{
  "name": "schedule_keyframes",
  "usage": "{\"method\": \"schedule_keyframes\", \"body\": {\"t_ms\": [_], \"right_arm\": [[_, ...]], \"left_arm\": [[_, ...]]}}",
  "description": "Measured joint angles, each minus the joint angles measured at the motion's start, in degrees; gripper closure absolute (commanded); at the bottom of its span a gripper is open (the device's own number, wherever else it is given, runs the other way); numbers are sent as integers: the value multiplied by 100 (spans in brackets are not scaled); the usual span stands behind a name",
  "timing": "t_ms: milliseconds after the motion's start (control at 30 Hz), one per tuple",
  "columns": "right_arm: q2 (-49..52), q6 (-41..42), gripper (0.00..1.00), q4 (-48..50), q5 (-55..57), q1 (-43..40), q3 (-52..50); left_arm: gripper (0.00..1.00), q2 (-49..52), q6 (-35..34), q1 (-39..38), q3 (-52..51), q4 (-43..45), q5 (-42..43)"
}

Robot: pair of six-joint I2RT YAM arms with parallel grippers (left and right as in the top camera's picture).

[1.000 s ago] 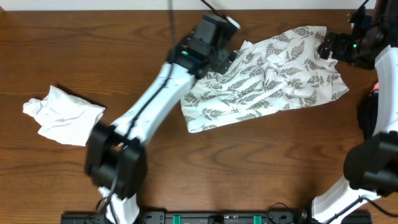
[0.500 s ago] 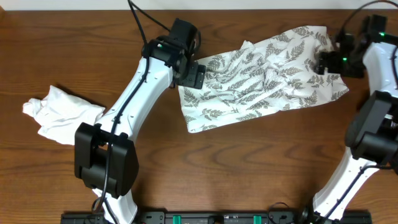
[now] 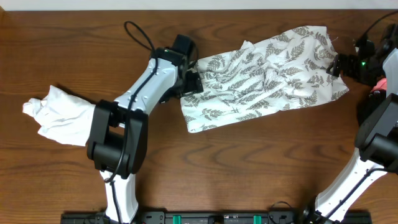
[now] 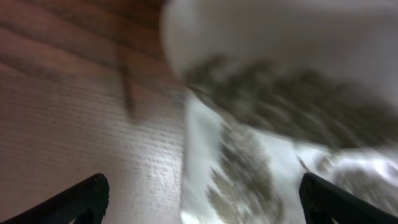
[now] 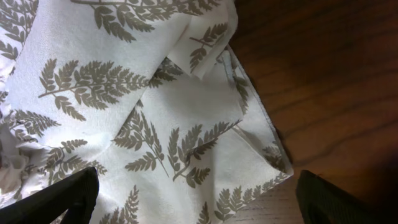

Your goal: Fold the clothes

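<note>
I will next use my left gripper to grip the fern-printed garment by its edge nearest the plain white garment [image 3: 62,115], so I can draw it out for folding.
The fern-printed cream garment [image 3: 267,71] lies crumpled and spread across the middle and right of the table. My left gripper [image 3: 191,79] hovers at its left edge, open; in the left wrist view the blurred cloth [image 4: 280,106] lies under the wide-apart fingertips [image 4: 81,199] of the left gripper [image 4: 202,208]. At the garment's right edge my right gripper [image 3: 333,65] is open too. In the right wrist view that gripper [image 5: 199,205] stands over the fern cloth [image 5: 124,93] near its corner, gripping nothing. A plain white garment [image 3: 62,115] sits bunched at the far left.
The wooden table [image 3: 249,168] runs under everything, its back edge against a pale wall. Bare wood [image 5: 323,74] shows right of the cloth's corner. The arm bases stand at the table's front edge.
My left arm swung from above the garment's top left down to its left edge. The right gripper shifted down and slightly right along the right edge. Both stayed open.
</note>
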Motion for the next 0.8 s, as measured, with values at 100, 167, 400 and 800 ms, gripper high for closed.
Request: {"method": "schedule_keyframes", "body": {"t_ms": [100,167,400,800], "right_arm": [[0,2,1,0,-20,0,0],[0,2,1,0,-35,0,0],[0,2,1,-2,-57,0,0],[0,50,1,4,-59,0,0]], "left_arm": [[2,2,-120,232,-142,354,205],[2,2,-107,389,-275,726,463],[2,-109,59,839,-1121,2181,1923],[25,-186,240,605,-1475,2284,3058]]}}
